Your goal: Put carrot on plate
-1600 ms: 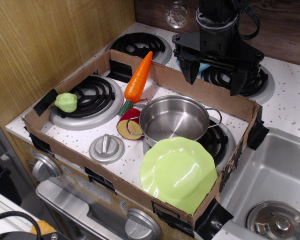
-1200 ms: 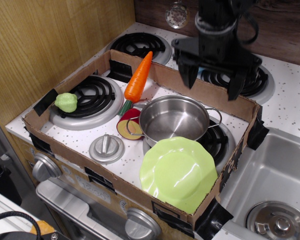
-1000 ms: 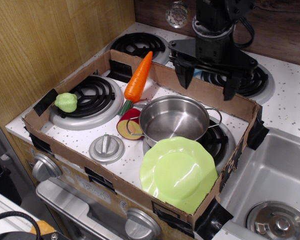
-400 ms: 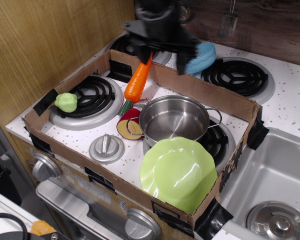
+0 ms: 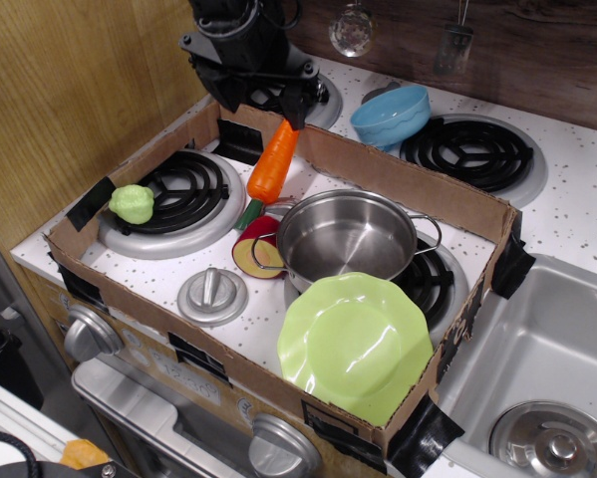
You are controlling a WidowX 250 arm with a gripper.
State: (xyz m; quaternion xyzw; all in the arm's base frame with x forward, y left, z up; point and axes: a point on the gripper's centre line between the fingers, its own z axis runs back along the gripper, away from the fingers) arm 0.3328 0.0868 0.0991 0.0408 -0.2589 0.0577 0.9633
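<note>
The gripper grabs the carrot by its tapered orange body [image 5: 277,155] next, to set the carrot on the lime-green plate [image 5: 356,344].
The bright-orange carrot [image 5: 271,167] leans with its tip against the cardboard box's back wall and its dark-green stem down by the steel pot [image 5: 350,237]. The lime-green scalloped plate [image 5: 356,344] rests tilted at the box's front right, below the pot. My black gripper [image 5: 260,102] hangs open above the back wall, just over the carrot's tip, with its fingers spread to either side. It holds nothing.
A pale-green lumpy toy vegetable [image 5: 132,203] sits on the left burner. A blue bowl [image 5: 392,114] stands behind the box. A grey knob [image 5: 211,295] and a red-yellow disc [image 5: 257,254] lie by the pot. The cardboard walls [image 5: 398,184] ring the stove. A sink [image 5: 542,388] lies at the right.
My gripper has swept left from above the back right burner to above the carrot's tip, uncovering the blue bowl. The carrot, pot and plate have not moved.
</note>
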